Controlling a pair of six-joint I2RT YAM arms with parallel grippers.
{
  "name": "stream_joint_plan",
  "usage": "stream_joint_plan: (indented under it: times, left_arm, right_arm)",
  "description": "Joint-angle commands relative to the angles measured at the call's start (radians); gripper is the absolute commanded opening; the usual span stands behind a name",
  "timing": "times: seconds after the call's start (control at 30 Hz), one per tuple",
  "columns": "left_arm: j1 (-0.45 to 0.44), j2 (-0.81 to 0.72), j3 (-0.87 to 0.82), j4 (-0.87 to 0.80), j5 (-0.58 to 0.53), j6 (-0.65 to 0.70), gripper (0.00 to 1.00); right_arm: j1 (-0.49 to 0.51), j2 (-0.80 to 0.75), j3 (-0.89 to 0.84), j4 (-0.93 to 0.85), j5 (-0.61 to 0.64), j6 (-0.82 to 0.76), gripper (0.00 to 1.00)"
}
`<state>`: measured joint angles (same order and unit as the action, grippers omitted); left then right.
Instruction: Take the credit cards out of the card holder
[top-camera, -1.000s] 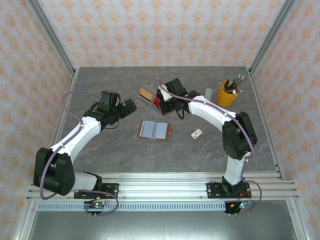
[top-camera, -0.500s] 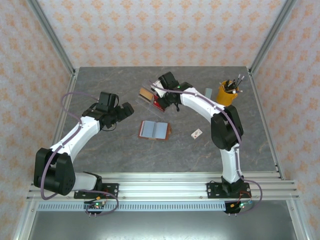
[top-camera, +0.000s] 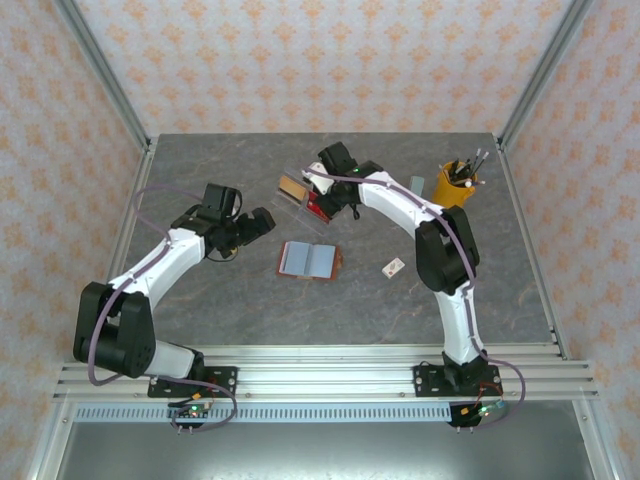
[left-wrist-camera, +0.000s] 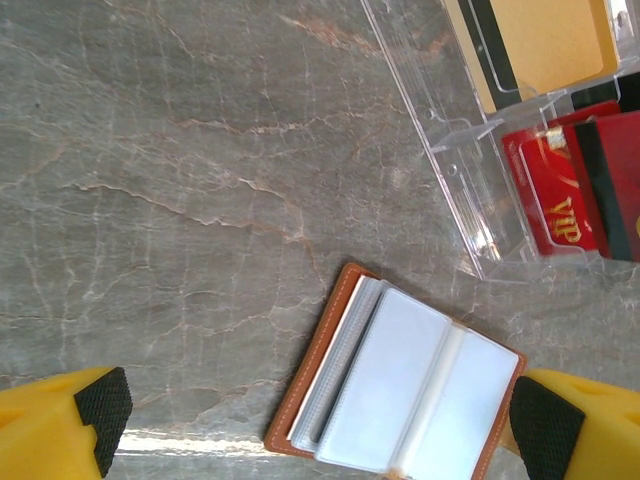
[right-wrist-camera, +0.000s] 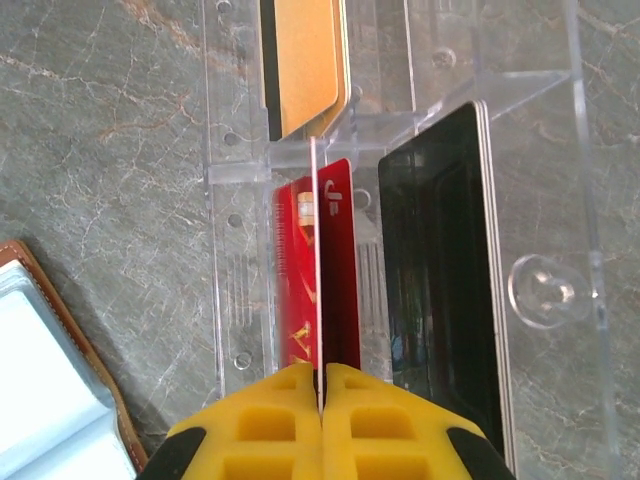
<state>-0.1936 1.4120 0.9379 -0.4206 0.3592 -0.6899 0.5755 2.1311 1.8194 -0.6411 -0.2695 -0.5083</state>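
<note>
The thin red card (right-wrist-camera: 318, 260) stands edge-on above the second red card, between the tray's clear sides, so it is time to open my right gripper now.
The card holder (top-camera: 308, 260) lies open on the table, a brown leather cover with pale blue-grey pockets (left-wrist-camera: 400, 390). My left gripper (top-camera: 258, 224) hovers open to the left of it (left-wrist-camera: 320, 430), its yellow fingers wide apart. My right gripper (top-camera: 323, 198) is over the clear tray (top-camera: 300, 190), shut (right-wrist-camera: 321, 372) on a thin red card (right-wrist-camera: 318, 260) that I see edge-on. A second red card (right-wrist-camera: 295, 290) lies under it in the tray, with a black card (right-wrist-camera: 440, 280) to its right and a tan card (right-wrist-camera: 305, 70) in the far slot.
A small white tag (top-camera: 393, 267) lies right of the card holder. A yellow cup of pens (top-camera: 456, 186) stands at the back right. The tray's clear walls (right-wrist-camera: 575, 150) rise around the cards. Metal frame posts edge the table.
My right arm has swung left and back, so its gripper now stands over the tray's red cards. The left gripper has barely shifted toward the card holder.
</note>
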Motion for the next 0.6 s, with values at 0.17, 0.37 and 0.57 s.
stream_joint_plan:
  times: [0.17, 0.37, 0.57]
  left_arm:
    - [0.007, 0.02, -0.017, 0.032, 0.032, -0.001, 1.0]
    - [0.007, 0.024, -0.017, 0.032, 0.036, 0.006, 1.0]
    - [0.007, 0.018, -0.019, 0.025, 0.038, 0.014, 1.0]
  right_arm:
    - [-0.006, 0.046, 0.058, -0.034, -0.002, -0.022, 0.05]
    - [-0.006, 0.042, 0.066, -0.037, -0.005, -0.009, 0.15]
    - [-0.006, 0.018, 0.084, -0.037, -0.003, 0.024, 0.22]
